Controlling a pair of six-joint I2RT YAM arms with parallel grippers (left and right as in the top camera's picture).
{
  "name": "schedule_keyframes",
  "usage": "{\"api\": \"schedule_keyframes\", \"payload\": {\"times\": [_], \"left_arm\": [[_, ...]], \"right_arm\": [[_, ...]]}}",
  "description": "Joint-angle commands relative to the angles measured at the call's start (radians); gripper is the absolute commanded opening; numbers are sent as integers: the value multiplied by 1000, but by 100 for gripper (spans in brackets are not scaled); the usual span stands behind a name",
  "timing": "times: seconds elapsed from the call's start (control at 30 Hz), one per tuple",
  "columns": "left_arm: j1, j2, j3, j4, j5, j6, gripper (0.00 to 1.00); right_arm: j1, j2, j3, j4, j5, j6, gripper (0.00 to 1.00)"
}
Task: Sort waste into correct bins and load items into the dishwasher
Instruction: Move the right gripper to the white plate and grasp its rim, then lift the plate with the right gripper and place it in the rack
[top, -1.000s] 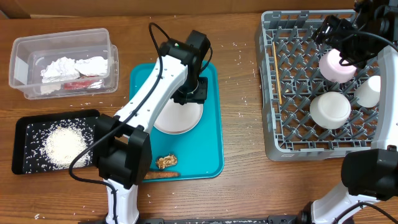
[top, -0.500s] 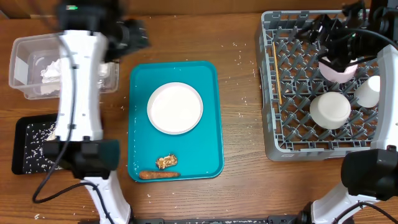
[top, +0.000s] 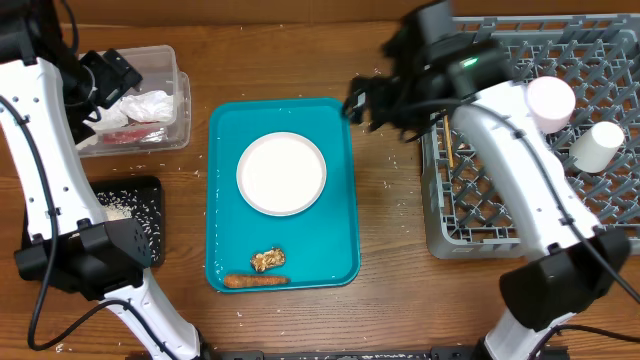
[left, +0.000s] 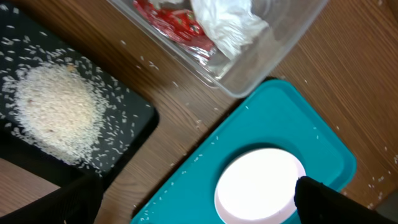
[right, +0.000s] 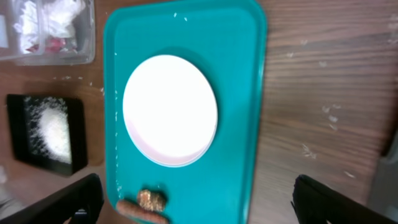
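The right gripper grips the white plate (top: 282, 174) by its rim on the dish rack side next, leaving the opposite edge free, to slot the plate into the rack.
A white plate (top: 282, 174) lies on the teal tray (top: 330, 250), with a brown food lump (top: 267, 260) and a carrot (top: 255, 281) near the tray's front edge. My left gripper (top: 103, 78) hangs open and empty over the clear tub (top: 160, 135), which holds tissues (top: 142, 105) and a red wrapper (left: 177, 18). My right gripper (top: 365, 100) is open and empty above the tray's back right corner. Its wrist view looks down on the plate (right: 170, 111), lump (right: 151, 199) and carrot (right: 140, 210). The dish rack (top: 470, 215) holds a pink cup (top: 552, 98), a white cup (top: 593, 147) and a wooden stick (top: 449, 140).
The black tray (top: 140, 205) with a rice pile (left: 56, 112) sits front left, partly under my left arm. Loose rice grains dot the wood around the teal tray (left: 249, 137). My right arm crosses the dish rack's left half.
My left arm swung from the plate back-left to the clear tub, and its jaws opened. My right arm left the rack and reached left to the teal tray's corner.
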Motion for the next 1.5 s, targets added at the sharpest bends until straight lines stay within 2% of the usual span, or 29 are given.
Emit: {"api": "schedule_keyframes", "payload": {"times": [0.0, 0.13, 0.33, 0.57, 0.67, 0.83, 1.0, 1.17, 1.47], "left_arm": [[16, -3, 0, -3, -36, 40, 100], [16, -3, 0, -3, -38, 132, 100], [16, -3, 0, -2, -87, 269, 100], [16, -3, 0, -2, -108, 275, 100], [16, -3, 0, -3, -108, 275, 100], [16, -3, 0, -2, -108, 275, 100], [16, -3, 0, -2, -108, 275, 100], [16, -3, 0, -2, -108, 275, 100], [16, -3, 0, 1, -108, 275, 100]], "right_arm": [[82, 1, -108, 92, 156, 111, 96], [154, 23, -241, 227, 163, 134, 93], [210, 104, -326, 309, 162, 116, 81], [227, 198, -326, 338, 162, 113, 80], [227, 229, -326, 343, 162, 113, 77], [227, 256, -326, 362, 162, 116, 66], [228, 278, -326, 376, 162, 147, 61], [230, 294, -326, 381, 170, 146, 48], [224, 293, -278, 332, 170, 146, 6]]}}
